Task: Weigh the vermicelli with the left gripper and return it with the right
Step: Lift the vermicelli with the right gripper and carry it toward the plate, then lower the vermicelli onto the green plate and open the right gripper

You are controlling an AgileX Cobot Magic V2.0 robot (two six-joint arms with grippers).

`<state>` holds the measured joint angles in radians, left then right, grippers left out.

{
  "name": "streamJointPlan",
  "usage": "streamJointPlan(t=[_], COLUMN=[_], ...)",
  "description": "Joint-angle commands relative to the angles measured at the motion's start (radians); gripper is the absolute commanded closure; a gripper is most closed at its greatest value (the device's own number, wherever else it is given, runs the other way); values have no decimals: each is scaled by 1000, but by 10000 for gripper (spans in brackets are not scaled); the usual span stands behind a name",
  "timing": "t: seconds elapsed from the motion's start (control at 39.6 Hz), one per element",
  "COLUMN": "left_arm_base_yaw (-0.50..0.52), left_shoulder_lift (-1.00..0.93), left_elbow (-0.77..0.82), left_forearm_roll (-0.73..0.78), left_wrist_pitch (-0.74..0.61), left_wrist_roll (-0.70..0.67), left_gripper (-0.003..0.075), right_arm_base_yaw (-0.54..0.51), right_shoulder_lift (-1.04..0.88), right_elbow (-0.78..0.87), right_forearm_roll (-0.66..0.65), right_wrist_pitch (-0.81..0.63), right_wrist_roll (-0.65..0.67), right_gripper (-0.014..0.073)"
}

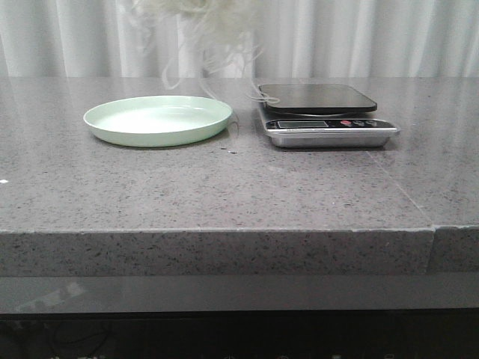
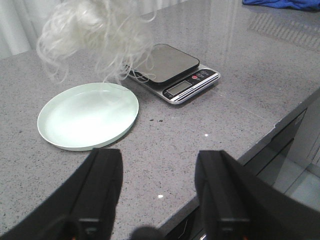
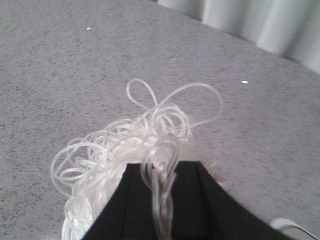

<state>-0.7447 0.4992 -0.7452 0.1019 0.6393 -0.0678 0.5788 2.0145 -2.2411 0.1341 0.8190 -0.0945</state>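
The right gripper will keep hold of the vermicelli until its strands touch the pale green plate (image 1: 157,120), because the strands are hanging above it. The gripper should first go about 10 cm down and about 5 cm across, away from the scale, and only then open to let go.
The vermicelli (image 1: 198,26), a whitish tangle of thin strands, hangs in the air above the gap between the pale green plate (image 1: 157,120) and the scale (image 1: 322,112). In the right wrist view my right gripper (image 3: 161,167) is shut on the vermicelli (image 3: 120,150), strands pinched between its black fingers. In the left wrist view the vermicelli (image 2: 95,35) dangles over the plate (image 2: 87,116) and the scale (image 2: 172,70). My left gripper (image 2: 159,157) stands open and holds nothing, back near the table's front edge. The plate and the scale's platform are bare.
A grey speckled stone table (image 1: 224,187) carries both items, with white curtains (image 1: 374,37) behind. A few small crumbs (image 2: 157,121) lie between plate and scale. A blue cloth (image 2: 282,4) lies at one far corner of the table in the left wrist view.
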Motion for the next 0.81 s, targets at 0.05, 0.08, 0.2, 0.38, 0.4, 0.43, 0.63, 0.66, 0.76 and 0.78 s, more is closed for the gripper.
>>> streamJointPlan(t=[0.05, 0.08, 0.2, 0.38, 0.4, 0.43, 0.63, 0.66, 0.76, 0.78], left_arm_base_yaw=[-7, -7, -7, -7, -7, -7, -7, -7, -7, -7], left_shoulder_lift=[6, 6, 6, 6, 6, 6, 6, 6, 6, 6], left_elbow=[-25, -25, -25, -25, -25, -25, -25, -25, -25, -25], left_forearm_roll=[-6, -6, -6, -6, -6, -6, -6, -6, -6, -6], left_wrist_pitch=[-68, -68, -68, -68, -68, -68, -68, -68, -68, -68], left_wrist_roll=[-7, -7, -7, -7, -7, -7, -7, -7, -7, -7], left_gripper=[293, 293, 293, 293, 293, 293, 293, 293, 293, 293], right_arm_base_yaw=[43, 50, 65, 64, 63, 63, 61, 61, 55, 51], right_shoulder_lift=[13, 22, 67, 121, 124, 130, 132, 129, 109, 102], right_elbow=[-85, -86, -86, -86, -86, -86, -91, -94, -112, -116], right_forearm_roll=[15, 15, 14, -3, -4, -4, -11, -14, -14, -14], right_wrist_pitch=[-88, -88, -81, -31, -24, -14, 2, 3, 26, 35], right_wrist_roll=[-12, -12, -12, -12, -12, -12, -12, -12, -10, -8], right_gripper=[391, 391, 388, 373, 359, 341, 137, 131, 137, 137])
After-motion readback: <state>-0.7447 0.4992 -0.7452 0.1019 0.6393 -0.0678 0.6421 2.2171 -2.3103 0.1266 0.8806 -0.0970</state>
